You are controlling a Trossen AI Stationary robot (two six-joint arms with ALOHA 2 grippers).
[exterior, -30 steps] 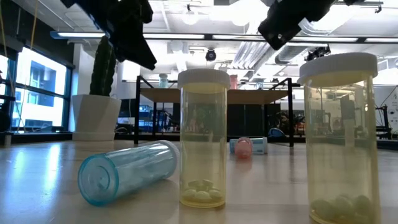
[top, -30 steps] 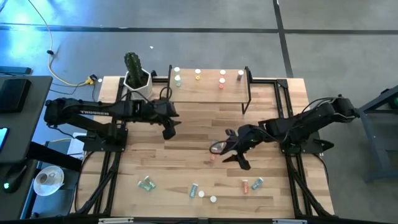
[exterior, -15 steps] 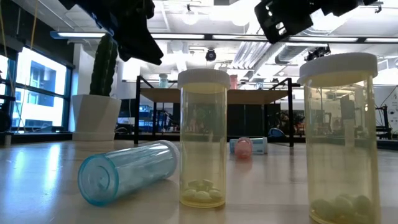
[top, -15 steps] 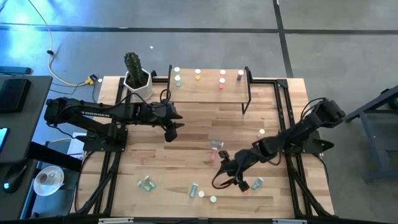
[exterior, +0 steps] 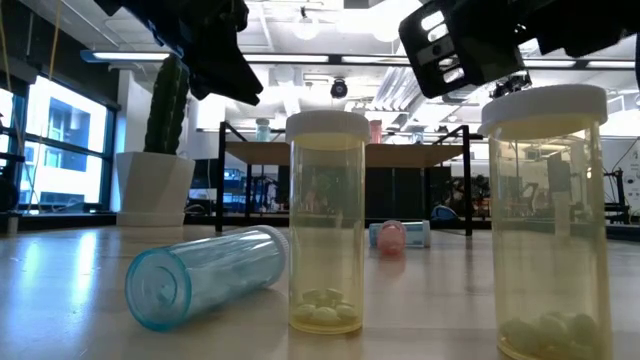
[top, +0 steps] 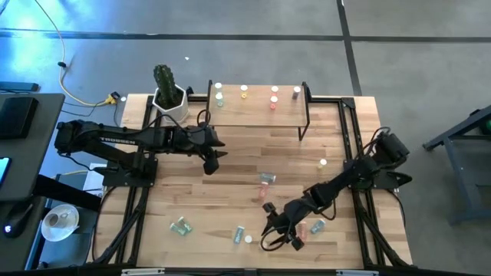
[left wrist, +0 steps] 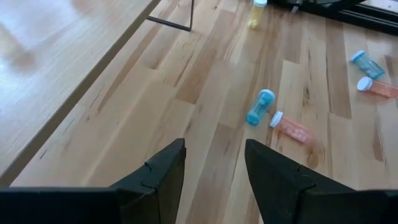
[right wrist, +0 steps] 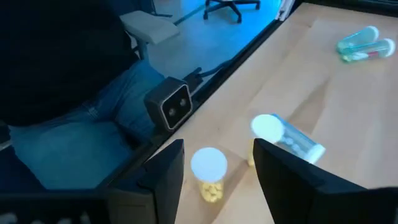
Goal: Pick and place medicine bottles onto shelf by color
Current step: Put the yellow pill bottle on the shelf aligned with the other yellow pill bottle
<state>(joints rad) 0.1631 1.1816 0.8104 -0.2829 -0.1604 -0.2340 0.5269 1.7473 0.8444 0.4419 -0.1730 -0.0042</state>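
Note:
The yellow bottle still has bare wood showing between it and my fingers, so closing now would miss, and my right gripper needs to move down about 5 cm first.
Several medicine bottles stand in a row on the light-wood shelf [top: 261,111] at the far side. Others are scattered on the table: a teal one [top: 266,178] and a pink one [top: 268,207] lie mid-table. A bluish one [top: 240,234] lies near the front edge, and a yellow one [right wrist: 208,171] stands upright beside it. My right gripper [top: 278,236] hangs open just short of that yellow bottle and touches nothing. My left gripper [top: 211,159] hovers open in front of the shelf's left end, holding nothing.
A white pot with a cactus [top: 167,93] stands left of the shelf. More bottles lie at the near left [top: 181,225] and near right [top: 311,227], and a yellow one [top: 322,162] stands alone toward the right. A small camera [right wrist: 174,104] sits at the front edge, with a seated person's legs behind it.
My right gripper has swept from mid-table toward the near edge and sunk lower, ending by the yellow and bluish bottles at the front. No bottle has moved. My left arm has kept still.

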